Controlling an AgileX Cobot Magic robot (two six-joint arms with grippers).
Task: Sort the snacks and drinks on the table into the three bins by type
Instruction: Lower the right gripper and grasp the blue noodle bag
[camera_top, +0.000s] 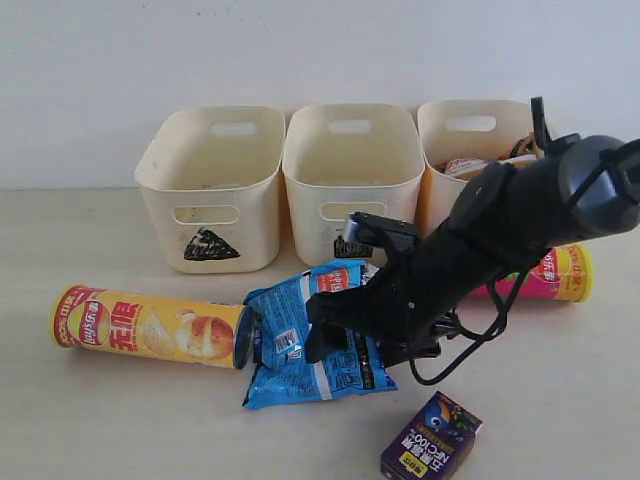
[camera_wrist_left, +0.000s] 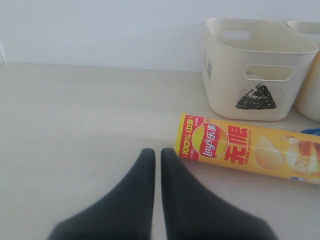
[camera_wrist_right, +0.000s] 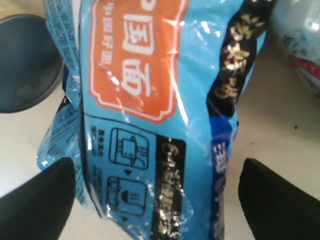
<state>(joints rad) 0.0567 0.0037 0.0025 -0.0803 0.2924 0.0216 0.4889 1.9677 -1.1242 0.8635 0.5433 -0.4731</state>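
My right gripper needs to sort the noodles into their bin (camera_top: 478, 140), so next it should take hold of the blue noodle packet by its crinkly body (camera_top: 318, 340).
A crinkly blue noodle packet (camera_top: 290, 345) (camera_wrist_right: 155, 110) lies on the table in front of the middle bin (camera_top: 350, 165). My right gripper (camera_top: 335, 335) (camera_wrist_right: 160, 200) is low over it and open, one finger on each side of the packet. The yellow chip tube (camera_top: 150, 325) (camera_wrist_left: 250, 152) lies left of the packet. My left gripper (camera_wrist_left: 157, 152) is shut and empty, well back from the tube. The pink-and-yellow tube (camera_top: 562, 275) lies behind my right arm. A dark purple carton (camera_top: 432, 437) sits at the front. An orange-brown packet (camera_top: 468, 165) is in the right bin (camera_top: 470, 125). No white-and-blue carton shows.
The left bin (camera_top: 212, 185) (camera_wrist_left: 250, 65) carries a black triangle. My right arm hides most of the middle bin's mark and the right bin's front. The yellow tube's grey end (camera_wrist_right: 25, 60) lies close to the packet. A wall stands behind the bins.
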